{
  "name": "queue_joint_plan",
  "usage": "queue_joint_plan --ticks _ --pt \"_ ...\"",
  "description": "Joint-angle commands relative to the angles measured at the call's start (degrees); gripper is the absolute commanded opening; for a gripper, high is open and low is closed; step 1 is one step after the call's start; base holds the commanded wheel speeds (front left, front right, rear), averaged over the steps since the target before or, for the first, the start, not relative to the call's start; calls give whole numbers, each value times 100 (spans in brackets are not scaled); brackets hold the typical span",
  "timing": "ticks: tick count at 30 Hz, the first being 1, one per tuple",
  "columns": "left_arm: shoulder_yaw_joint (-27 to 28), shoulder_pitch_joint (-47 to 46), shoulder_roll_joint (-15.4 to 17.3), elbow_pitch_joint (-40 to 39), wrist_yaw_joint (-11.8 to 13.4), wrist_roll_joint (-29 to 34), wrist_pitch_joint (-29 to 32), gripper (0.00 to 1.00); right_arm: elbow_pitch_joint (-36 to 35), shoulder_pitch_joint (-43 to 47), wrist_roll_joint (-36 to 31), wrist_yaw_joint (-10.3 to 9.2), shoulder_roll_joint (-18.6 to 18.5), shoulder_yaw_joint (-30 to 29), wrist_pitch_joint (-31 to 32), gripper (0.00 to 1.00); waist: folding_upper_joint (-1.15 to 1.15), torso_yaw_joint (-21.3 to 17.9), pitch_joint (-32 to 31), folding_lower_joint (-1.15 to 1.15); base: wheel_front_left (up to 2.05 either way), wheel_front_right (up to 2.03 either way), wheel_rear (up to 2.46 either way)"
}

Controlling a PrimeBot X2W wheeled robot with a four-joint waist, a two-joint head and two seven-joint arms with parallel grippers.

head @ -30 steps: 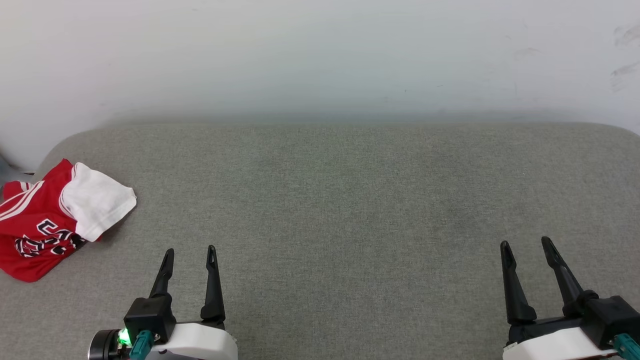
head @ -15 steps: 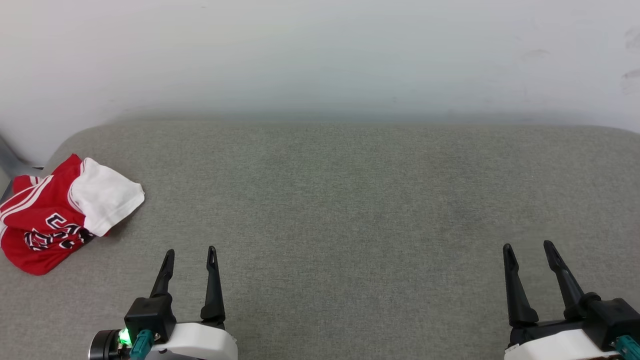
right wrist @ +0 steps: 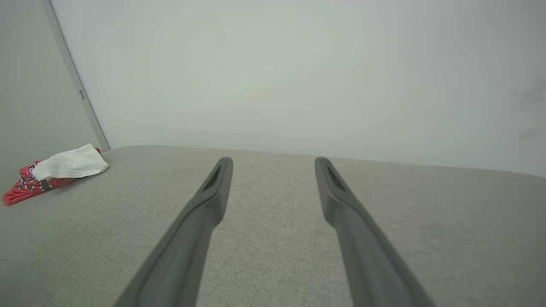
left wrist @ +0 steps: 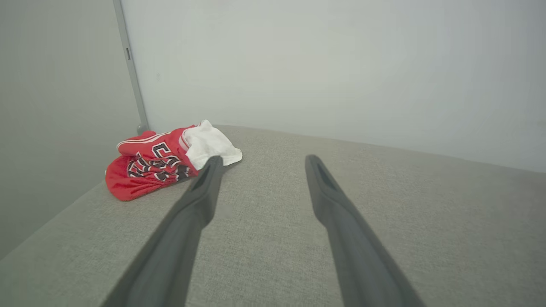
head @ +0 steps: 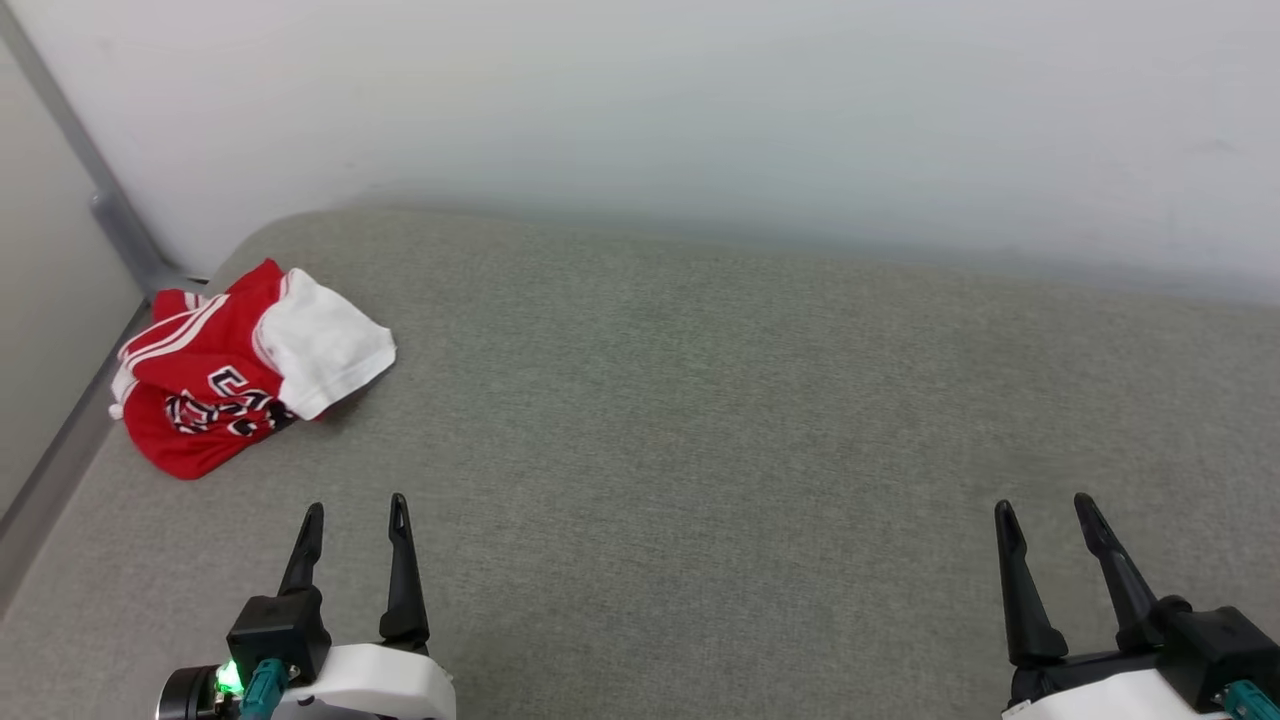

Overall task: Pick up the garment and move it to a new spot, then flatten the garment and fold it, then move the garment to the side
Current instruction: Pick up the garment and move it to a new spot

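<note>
Next, my left gripper takes hold of the raised fold of its white sleeve (head: pixel 312 334) to move the garment, since the red body (head: pixel 204 402) lies slumped and slack.
The garment (head: pixel 235 375) lies crumpled near the far left corner of the grey padded surface (head: pixel 700 420): red cloth with black lettering and a white sleeve folded over its right side. In the left wrist view the garment (left wrist: pixel 162 160) sits ahead and to the left of my fingers. It is at the far left in the right wrist view, garment (right wrist: pixel 55 170). My left gripper (head: pixel 355 512) is open and empty, nearer than the garment and a little to its right. At the lower right my right gripper (head: pixel 1045 510) hovers open and empty, far from the cloth.
A pale wall (head: pixel 700 120) rises behind the surface. A grey vertical post (head: pixel 110 215) stands at the left corner, just behind the garment. The surface's left edge (head: pixel 60 470) drops off beside the garment.
The head camera has turned left, so the garment and the corner post now sit further into the picture. The garment lies as before. Both grippers stay open.
</note>
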Motion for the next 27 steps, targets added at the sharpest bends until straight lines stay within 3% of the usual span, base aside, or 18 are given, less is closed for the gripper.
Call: queue_joint_plan --ticks 1,16,27 --pt "9 23 -1 3 8 22 -16 100 -10 78 1 -2 7 -2 -11 100 0 189 -6 0 0 0 0" --pt "295 102 -2 4 15 -58 -16 100 -40 117 0 -2 8 218 -12 100 0 1446 -37 0 0 0 0" --pt "432 154 -2 59 34 -174 -16 100 -44 110 -72 -3 7 344 -12 100 0 1748 1 0 0 0 0"
